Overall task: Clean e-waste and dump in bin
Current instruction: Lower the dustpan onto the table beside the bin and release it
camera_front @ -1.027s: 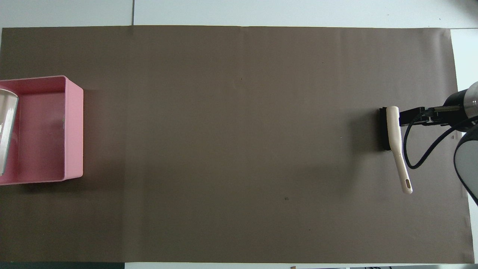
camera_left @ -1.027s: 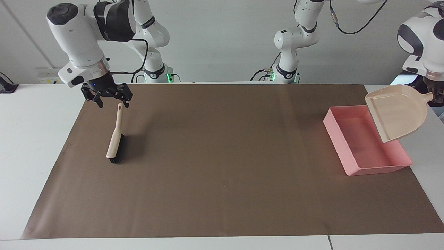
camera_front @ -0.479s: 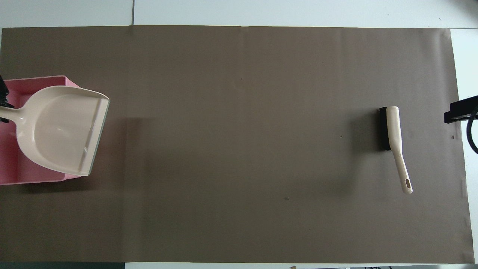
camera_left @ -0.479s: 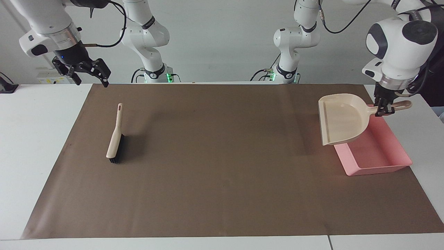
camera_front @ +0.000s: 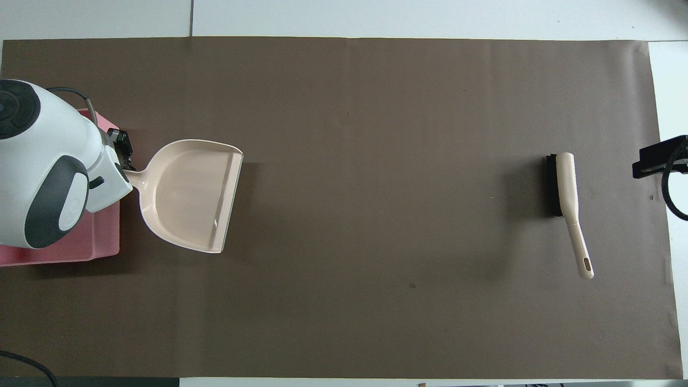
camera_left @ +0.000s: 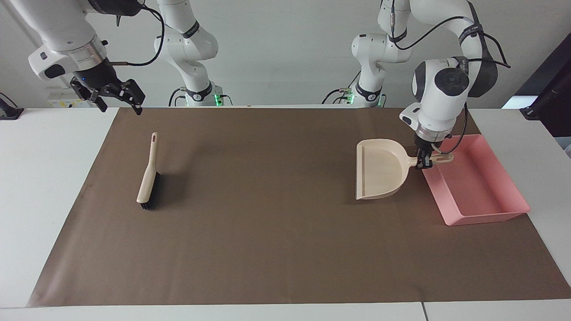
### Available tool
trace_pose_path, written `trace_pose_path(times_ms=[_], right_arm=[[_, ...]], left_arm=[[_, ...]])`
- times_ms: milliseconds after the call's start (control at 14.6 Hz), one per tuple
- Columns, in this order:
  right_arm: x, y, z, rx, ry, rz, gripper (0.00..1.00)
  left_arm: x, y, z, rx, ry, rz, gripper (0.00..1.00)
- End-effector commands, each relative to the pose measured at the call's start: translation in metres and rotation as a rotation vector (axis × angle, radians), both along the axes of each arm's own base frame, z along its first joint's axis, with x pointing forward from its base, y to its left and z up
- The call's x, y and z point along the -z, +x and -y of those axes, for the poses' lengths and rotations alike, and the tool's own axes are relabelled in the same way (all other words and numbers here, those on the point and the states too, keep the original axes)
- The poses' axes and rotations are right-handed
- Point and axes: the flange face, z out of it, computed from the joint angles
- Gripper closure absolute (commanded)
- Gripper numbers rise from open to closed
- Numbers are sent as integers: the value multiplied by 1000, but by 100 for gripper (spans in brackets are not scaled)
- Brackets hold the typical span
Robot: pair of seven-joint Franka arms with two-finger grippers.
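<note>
The dustpan's lower edge point(camera_front: 230, 203) is above the brown mat, so my left gripper must lower the dustpan about 9 cm before releasing it.
The pink bin point(camera_left: 486, 217) stands on the brown mat at the left arm's end of the table; in the overhead view point(camera_front: 80, 244) the arm covers most of it. My left gripper point(camera_left: 424, 161) is shut on the handle of the beige dustpan point(camera_left: 379, 174). It holds the pan low and level over the mat, beside the bin, mouth toward the table's middle point(camera_front: 188, 196). My right gripper point(camera_left: 121, 107) is open and empty, raised over the mat's corner at the right arm's end. No e-waste bits show in either view.
A beige brush with black bristles point(camera_left: 147, 178) lies on the mat at the right arm's end point(camera_front: 567, 193), handle toward the robots. The brown mat point(camera_left: 276, 232) covers most of the white table.
My left gripper has carried the dustpan from over the bin down beside it, toward the table's middle, and levelled it. My right gripper rose away from the brush handle, then held still.
</note>
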Motion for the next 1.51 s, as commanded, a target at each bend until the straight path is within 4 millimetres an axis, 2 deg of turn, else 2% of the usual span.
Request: trace_pose_path(times_ms=[0,205,342,685,822,959,1301,1438], right_arm=[[-4,-5,-1,1,-10,-1,0],[-4,0,-6,-19,-53,24,0],[-3,1,-6,-53,-56,35,0],[-3,0,-8,-56,-47,36,0],[-3,1,-7,-58,-46,40,0],[-3,1,-8,-56,-43,39,0],[-4,1,-9,-58,-45,44,0],[-4,1,-9,-56,-45,44,0]], left_arm=[[29,-8,1,-8,-26,16,99],[51,-16,15,0,-39,35,98],[68,-16,14,-21,-45,46,98],[96,-12,13,-60,-38,27,98],[96,-12,12,-88,-36,28,98],[96,-12,11,-120,-37,35,90],[95,-12,10,-173,-34,40,91],[90,-12,11,-178,-36,47,88]])
